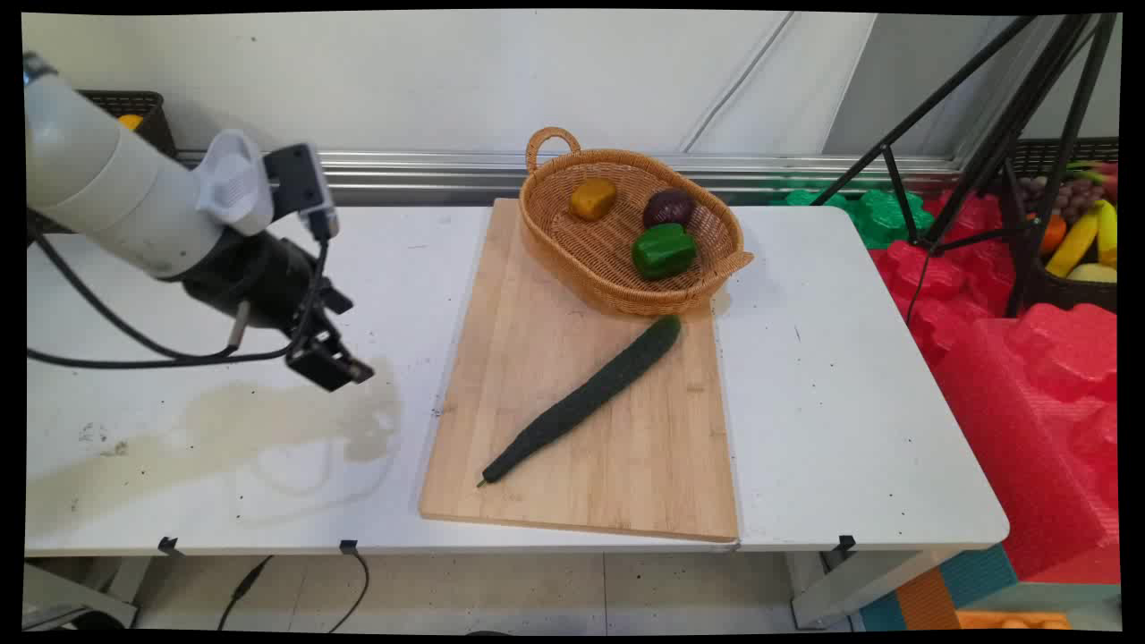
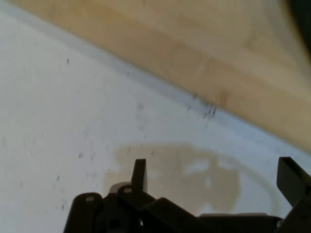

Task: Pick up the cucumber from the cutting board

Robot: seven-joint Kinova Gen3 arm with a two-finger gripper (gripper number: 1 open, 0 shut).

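Note:
The long dark green cucumber should go in the wicker basket (image 1: 612,241), so my gripper will pick it up next by its middle (image 1: 582,402).
My gripper (image 1: 344,371) hovers low over the left part of the white table (image 1: 850,402), above the arm's own brownish shadow (image 1: 295,420). In the hand view the gripper (image 2: 214,182) is open, its two fingertips (image 2: 139,172) wide apart with nothing between them, and the gripper's shadow (image 2: 180,170) lies beyond them. A long dark green cucumber (image 1: 586,398) lies diagonally on the wooden cutting board (image 1: 626,465) to the right of the gripper. The board's edge (image 2: 194,53) crosses the top of the hand view.
A wicker basket (image 1: 572,255) on the board's far end holds a green pepper (image 1: 664,250), a yellow-brown item (image 1: 593,199) and a dark purple one (image 1: 668,208). Red foam blocks (image 1: 1029,358), a black tripod (image 1: 993,134) and a fruit crate (image 1: 1073,241) stand at right.

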